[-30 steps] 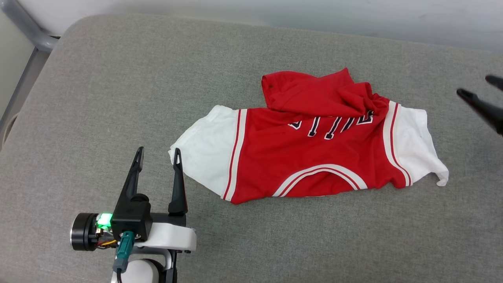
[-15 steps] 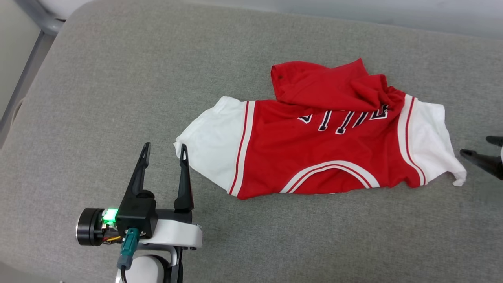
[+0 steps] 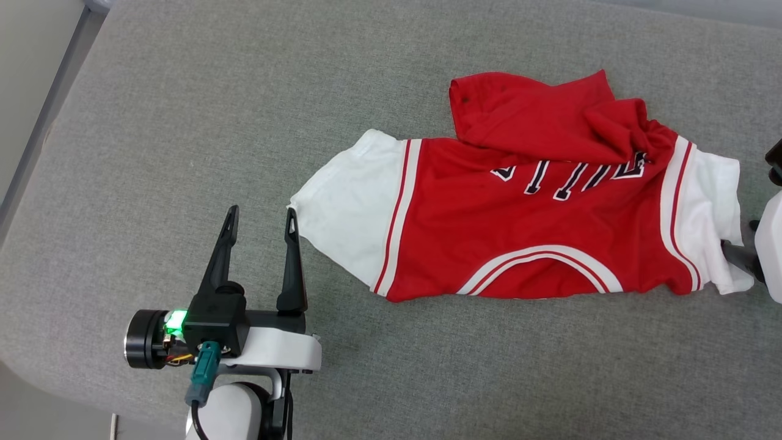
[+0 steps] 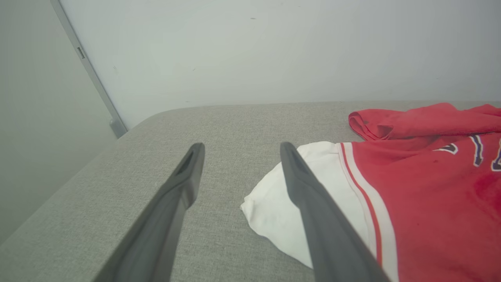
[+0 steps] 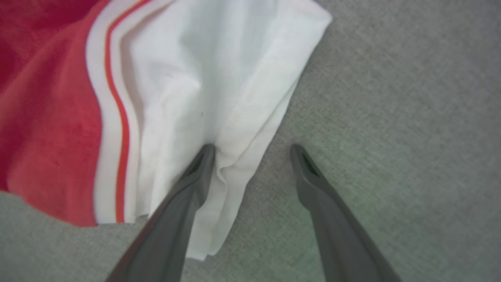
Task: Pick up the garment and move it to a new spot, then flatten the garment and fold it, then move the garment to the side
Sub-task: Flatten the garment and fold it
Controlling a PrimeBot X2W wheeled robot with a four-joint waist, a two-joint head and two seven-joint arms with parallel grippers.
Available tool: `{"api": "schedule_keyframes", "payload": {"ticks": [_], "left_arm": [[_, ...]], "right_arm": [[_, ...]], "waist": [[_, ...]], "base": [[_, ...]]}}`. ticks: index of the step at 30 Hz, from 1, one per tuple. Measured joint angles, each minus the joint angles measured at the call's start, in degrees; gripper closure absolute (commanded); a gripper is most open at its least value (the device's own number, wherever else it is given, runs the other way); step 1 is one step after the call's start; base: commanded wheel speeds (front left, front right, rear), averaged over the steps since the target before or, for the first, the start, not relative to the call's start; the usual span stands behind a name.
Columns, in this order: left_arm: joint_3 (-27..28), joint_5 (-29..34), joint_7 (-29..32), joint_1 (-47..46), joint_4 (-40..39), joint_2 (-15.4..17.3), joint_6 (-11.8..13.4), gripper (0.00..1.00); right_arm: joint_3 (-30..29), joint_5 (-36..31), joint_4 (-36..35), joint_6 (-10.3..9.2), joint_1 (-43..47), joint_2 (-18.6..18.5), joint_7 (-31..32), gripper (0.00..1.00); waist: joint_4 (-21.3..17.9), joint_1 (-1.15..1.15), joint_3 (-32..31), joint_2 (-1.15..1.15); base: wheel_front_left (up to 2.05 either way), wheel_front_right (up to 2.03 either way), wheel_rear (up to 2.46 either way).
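Observation:
My right gripper should flatten the red jersey (image 3: 528, 220) next, grabbing its white sleeve's cuff edge.
The garment (image 3: 525, 244) is a red jersey with white sleeves, lying crumpled on the grey cushion (image 3: 183, 122). Its far hem is folded over the black lettering. My left gripper (image 3: 261, 214) stands open just left of the left white sleeve (image 3: 348, 201), nothing between its fingers. In the left wrist view the left gripper (image 4: 240, 149) points past the garment (image 4: 430, 196), and its right finger overlaps the sleeve edge. My right gripper (image 5: 252, 150) is open at the right sleeve (image 5: 203, 78): one finger (image 5: 195, 176) presses into the white cloth, the other rests on bare cushion. The right gripper (image 3: 742, 244) sits at the right edge.
The cushion's left edge (image 3: 36, 183) and its rounded near-left corner lie close to my left arm. A pale wall (image 4: 274, 47) and a grey metal bar (image 4: 94, 78) stand behind the cushion's far side.
The camera has shifted, sliding the whole picture rightward. My right gripper came down from the far right to the right sleeve. The left gripper has stayed put and open.

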Motion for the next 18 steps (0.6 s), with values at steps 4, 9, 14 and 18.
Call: {"api": "schedule_keyframes", "payload": {"ticks": [4, 9, 14, 18], "left_arm": [[0.46, 0.00, 0.00, 0.00, 0.33, -0.04, 0.07, 0.00], [1.00, 0.30, 0.00, 0.19, 0.64, -0.09, 0.03, 0.00], [1.27, 0.51, 0.00, 1.00, 0.63, -0.09, -0.15, 0.00], [1.56, 0.66, 0.00, 1.67, 0.53, -0.07, -0.46, 0.00]], "right_arm": [[-0.26, -0.36, -0.57, 0.00, 0.94, 0.41, -1.27, 1.00], [-2.44, 0.25, -1.36, 0.47, 3.41, 1.05, -5.59, 1.00], [-6.77, 2.11, -1.98, 0.47, 6.16, -2.31, -7.75, 1.00], [-10.33, 3.43, -2.43, 0.46, 9.00, -4.42, -8.33, 1.00]], "waist": [[-0.59, 0.00, -0.42, 0.00], [-1.86, 0.01, -1.87, 0.00], [-3.12, 0.01, -3.77, 0.00], [-3.56, 0.01, -4.91, 0.00]], "base": [[0.00, 0.00, 0.00], [0.00, 0.00, 0.00], [0.00, 0.00, 0.00], [0.00, 0.00, 0.00]]}}
